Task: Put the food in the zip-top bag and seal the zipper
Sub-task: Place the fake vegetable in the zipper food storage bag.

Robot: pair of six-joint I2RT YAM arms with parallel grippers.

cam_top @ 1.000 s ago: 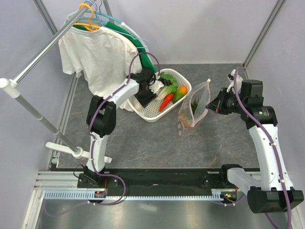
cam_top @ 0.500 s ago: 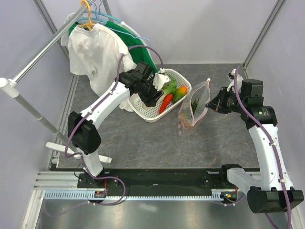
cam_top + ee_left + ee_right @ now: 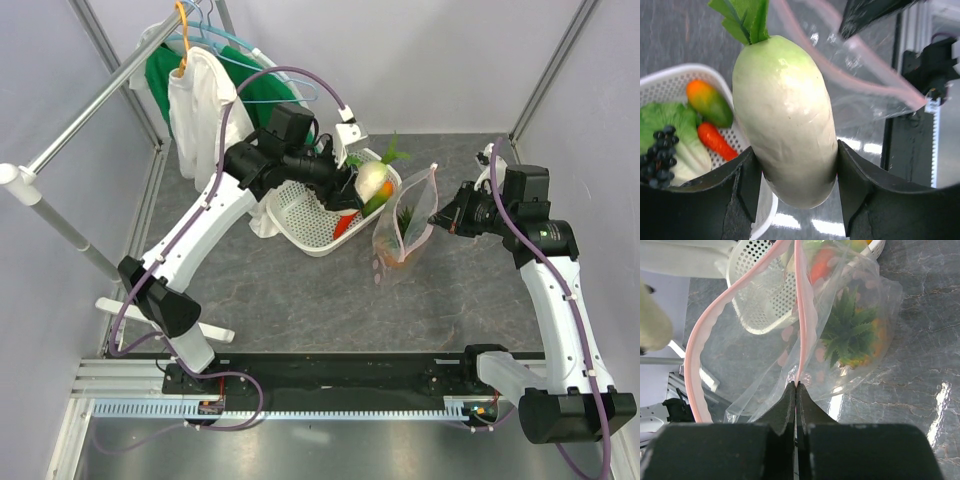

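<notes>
The white radish (image 3: pixel 373 177) would fall at the end of the basket if the left gripper opened now. The robot needs to move the radish about 8 cm to the right and about 5 cm back toward the left arm's base, to line it up with the bag's opening, before the left gripper opens.
My left gripper (image 3: pixel 357 190) is shut on a white radish (image 3: pixel 373 177) with green leaves and holds it above the right end of the white lattice basket (image 3: pixel 300 208), close to the bag's mouth. In the left wrist view the radish (image 3: pixel 785 120) fills the space between my fingers. A red chili (image 3: pixel 716 142), an orange-green fruit (image 3: pixel 710 103), dark grapes (image 3: pixel 658 152) and a green leafy piece (image 3: pixel 671 122) lie in the basket. My right gripper (image 3: pixel 796 385) is shut on the pink zipper (image 3: pixel 803 305) and holds the zip-top bag (image 3: pixel 404 228) upright and open. An orange knobbly fruit (image 3: pixel 854 342) with spiky leaves lies inside.
A clothes rack (image 3: pixel 85 108) with white and green shirts (image 3: pixel 200 95) on hangers stands at the back left, its foot (image 3: pixel 150 316) on the floor beside my left arm. A black rail (image 3: pixel 320 375) runs along the near edge.
My left arm lifted the radish out of the basket and swung right toward the bag. The white shirt turned edge-on on its hanger. The right arm and bag stayed put.
</notes>
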